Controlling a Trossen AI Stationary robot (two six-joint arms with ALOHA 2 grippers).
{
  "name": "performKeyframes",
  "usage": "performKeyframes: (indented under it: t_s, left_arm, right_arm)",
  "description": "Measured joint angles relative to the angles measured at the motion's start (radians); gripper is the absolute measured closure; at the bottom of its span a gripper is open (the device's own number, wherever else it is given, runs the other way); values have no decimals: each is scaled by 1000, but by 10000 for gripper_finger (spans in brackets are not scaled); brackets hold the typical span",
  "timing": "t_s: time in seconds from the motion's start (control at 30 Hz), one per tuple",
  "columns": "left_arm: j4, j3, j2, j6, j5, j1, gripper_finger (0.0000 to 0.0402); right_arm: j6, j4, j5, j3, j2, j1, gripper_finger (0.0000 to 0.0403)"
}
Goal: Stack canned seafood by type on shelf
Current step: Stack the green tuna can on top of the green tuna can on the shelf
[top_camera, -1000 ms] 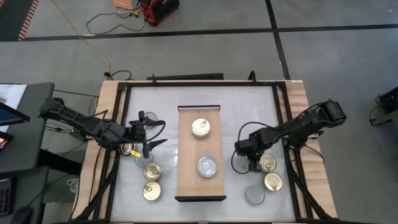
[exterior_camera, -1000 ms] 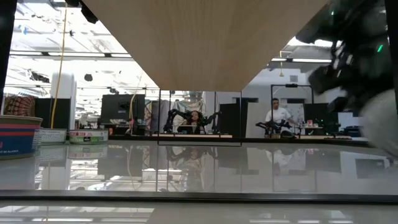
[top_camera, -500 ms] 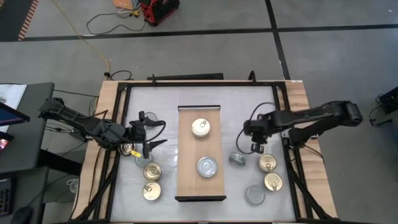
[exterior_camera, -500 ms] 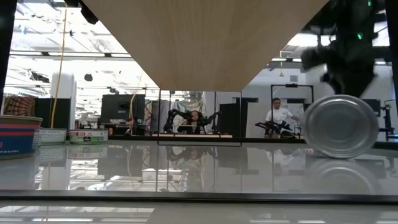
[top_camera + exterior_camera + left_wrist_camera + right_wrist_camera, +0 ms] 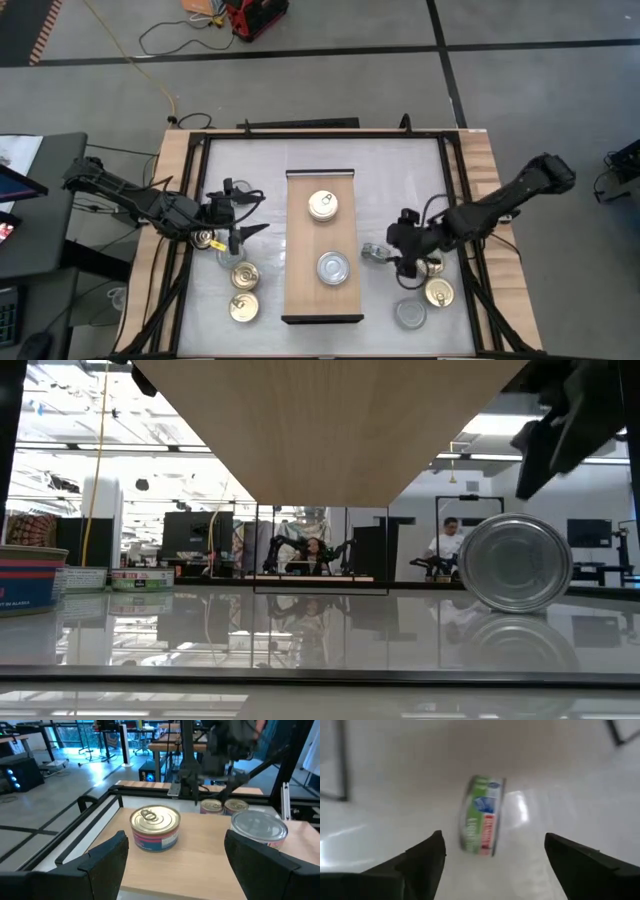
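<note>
The labelled can is beyond my fingertips in the right wrist view, so my right gripper would miss it if it closed now. It should move down about 5 cm toward the can first and then close on it.
The light-wood shelf (image 5: 322, 300) lies in the middle of the table. On it sit a gold-lidded can (image 5: 322, 205) (image 5: 155, 827) and a silver-lidded can (image 5: 333, 268) (image 5: 259, 830). Right of the shelf a green-and-red labelled can (image 5: 375, 254) (image 5: 482, 815) (image 5: 515, 560) stands on its rim on the white tabletop. My right gripper (image 5: 390, 252) (image 5: 493, 847) is open just right of it and higher up, fingertips still short of it, clear of it. My left gripper (image 5: 252, 217) (image 5: 175, 850) hangs open left of the shelf, facing the two shelf cans.
Two gold-lidded cans (image 5: 245, 275) (image 5: 243, 307) lie near the table's left front. Two more gold ones (image 5: 432, 266) (image 5: 438, 292) and a silver one (image 5: 410, 313) lie at the right front, close under my right arm. Black frame rails (image 5: 455, 190) border the table.
My right gripper has opened and let go of the can. It rose up and away from the can. The can, released, stands on its rim on the table and has rolled slightly toward the shelf.
</note>
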Motion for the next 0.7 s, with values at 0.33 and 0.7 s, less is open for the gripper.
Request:
performKeyframes:
  t_s: [0.33,0.7]
  left_arm:
    - [5,0,0,-12,3,0,86]
    - [-3,0,0,-23,9,0,86]
  right_arm:
    - [171,104,131,0,186,95,68]
    - [312,40,181,0,303,144,137]
